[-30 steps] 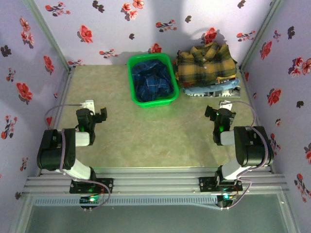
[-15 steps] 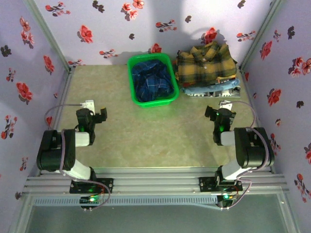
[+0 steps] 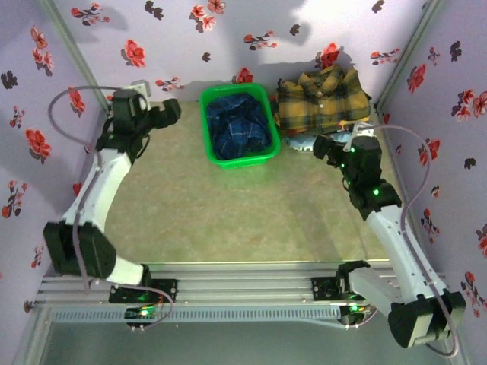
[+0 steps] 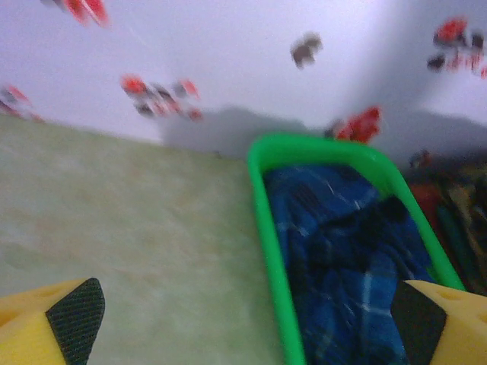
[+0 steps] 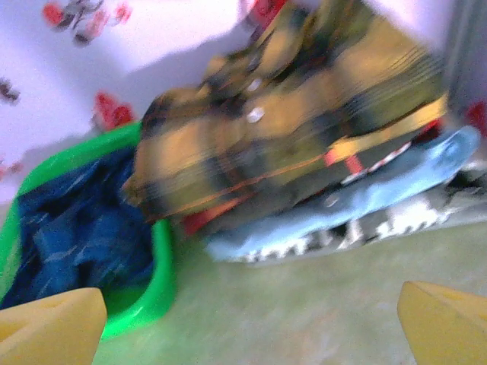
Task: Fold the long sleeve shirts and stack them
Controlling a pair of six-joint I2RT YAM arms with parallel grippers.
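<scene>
Next, the left gripper grabs the green basket's rim (image 3: 205, 126) (image 4: 271, 251) on the side away from the stack. It then drags the basket aside to free the table for folding.
A dark blue plaid shirt (image 3: 239, 126) lies crumpled in the green basket (image 3: 205, 129). To its right, a folded mustard-yellow plaid shirt (image 3: 323, 96) tops a stack with a light blue shirt (image 5: 342, 204) beneath it. My left gripper (image 3: 170, 112) hangs open left of the basket, facing its rim (image 4: 271, 228) and the blue shirt (image 4: 342, 251). My right gripper (image 3: 320, 146) stands open just in front of the stack, with nothing between its fingers. Both wrist views are blurred. In them the left gripper (image 4: 247, 323) and the right gripper (image 5: 251, 327) have table between their pads.
Floral-papered walls (image 3: 190, 46) close in the table (image 3: 228, 213) at the back and both sides. The basket sits close against the stack. A wide stretch of bare green table runs in front of them.
Both arms have unfolded from their rest near the front edge and reached toward the back: the left to the basket's left side, the right to the front of the stack. Both grippers stayed open.
</scene>
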